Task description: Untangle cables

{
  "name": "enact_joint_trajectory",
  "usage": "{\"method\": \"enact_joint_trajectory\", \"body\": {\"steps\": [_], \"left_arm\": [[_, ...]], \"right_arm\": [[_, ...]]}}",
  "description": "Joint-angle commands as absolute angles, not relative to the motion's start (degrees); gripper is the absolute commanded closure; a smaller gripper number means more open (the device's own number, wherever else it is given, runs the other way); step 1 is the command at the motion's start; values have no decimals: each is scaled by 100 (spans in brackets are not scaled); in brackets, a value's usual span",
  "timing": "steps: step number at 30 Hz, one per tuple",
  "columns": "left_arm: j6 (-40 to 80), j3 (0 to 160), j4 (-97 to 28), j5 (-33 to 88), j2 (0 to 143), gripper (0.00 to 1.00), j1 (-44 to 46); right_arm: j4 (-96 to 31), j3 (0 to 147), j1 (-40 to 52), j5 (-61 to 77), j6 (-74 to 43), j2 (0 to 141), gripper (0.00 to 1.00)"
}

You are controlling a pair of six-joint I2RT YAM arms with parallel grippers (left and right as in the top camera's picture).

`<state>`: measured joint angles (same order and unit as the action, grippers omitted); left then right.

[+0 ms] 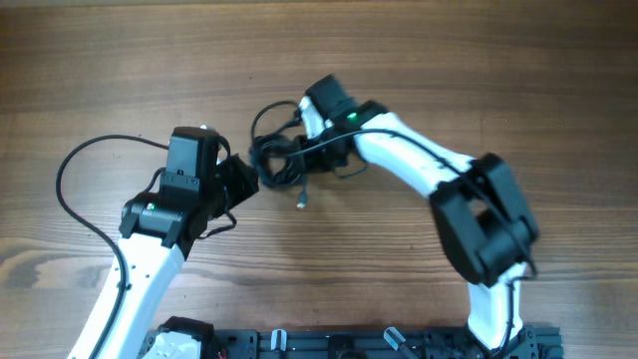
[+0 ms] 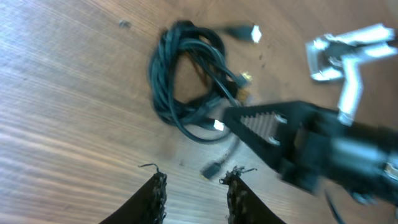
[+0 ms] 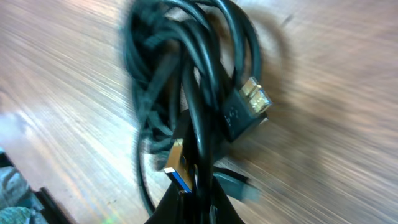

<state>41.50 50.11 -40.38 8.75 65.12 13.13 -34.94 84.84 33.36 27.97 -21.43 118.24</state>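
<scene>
I should grab the looped cables with my left gripper next, on the side opposite my right gripper, so the plugs stay free to untangle.
The cables (image 1: 274, 155) are thin black cords bunched in a tangle at the table's middle. In the left wrist view they form a loose loop (image 2: 180, 68) with small plugs sticking out. My right gripper (image 1: 299, 148) reaches into the tangle from the right. In the right wrist view its fingers (image 3: 199, 199) are shut on black cords of the bundle (image 3: 186, 81), next to a blue-tipped plug (image 3: 177, 165). My left gripper (image 1: 249, 179) is just left of the tangle. It is open and empty (image 2: 196, 177), a little short of the cords.
A loose plug end (image 1: 301, 202) hangs in the air just in front of the tangle. Another plug (image 3: 249, 102) sticks out on the bundle's right side. The left arm's own thick cable (image 1: 75, 199) loops out at the left.
</scene>
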Motion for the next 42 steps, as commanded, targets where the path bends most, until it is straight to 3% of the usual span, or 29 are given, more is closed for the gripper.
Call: {"method": "enact_joint_trajectory", "body": {"steps": [1,7,11,19,27,37,39,40,41,42], "left_arm": [[4676,5026,-3623,784,6587,62,1334],[4696,5026,-2969,786,6884,36,1332],[4694,5026,-2508,854,7415,30,1304],[4440,5026,-2261,1114,7609,30,1107],[3111,5026,-2093,2600,7620,33,1107],[2333,5026,-2206,3938,7620,32,1107],[2285,5026,-2206,4049,7620,38,1107],[2285,5026,-2191,4047,7620,55,1107],[2285,5026,-2176,4045,7620,81,1107],[2287,5026,-2161,4042,7620,95,1107]], "right_arm": [[-3566,8527,2991,3380,-1498,10849,96],[-3979,8527,2904,4099,-731,10178,96],[-4429,8527,2904,4147,-226,9867,96],[-4895,8527,2884,4685,353,9640,96],[-4893,8527,2753,5253,456,9585,96],[-4884,8527,2504,5896,517,9535,96],[-4886,8527,2504,6014,513,9535,96],[-4886,8527,2504,6007,513,9535,96],[-4884,8527,2504,6005,504,9535,96],[-4869,8527,2504,5957,438,9535,96]]}}
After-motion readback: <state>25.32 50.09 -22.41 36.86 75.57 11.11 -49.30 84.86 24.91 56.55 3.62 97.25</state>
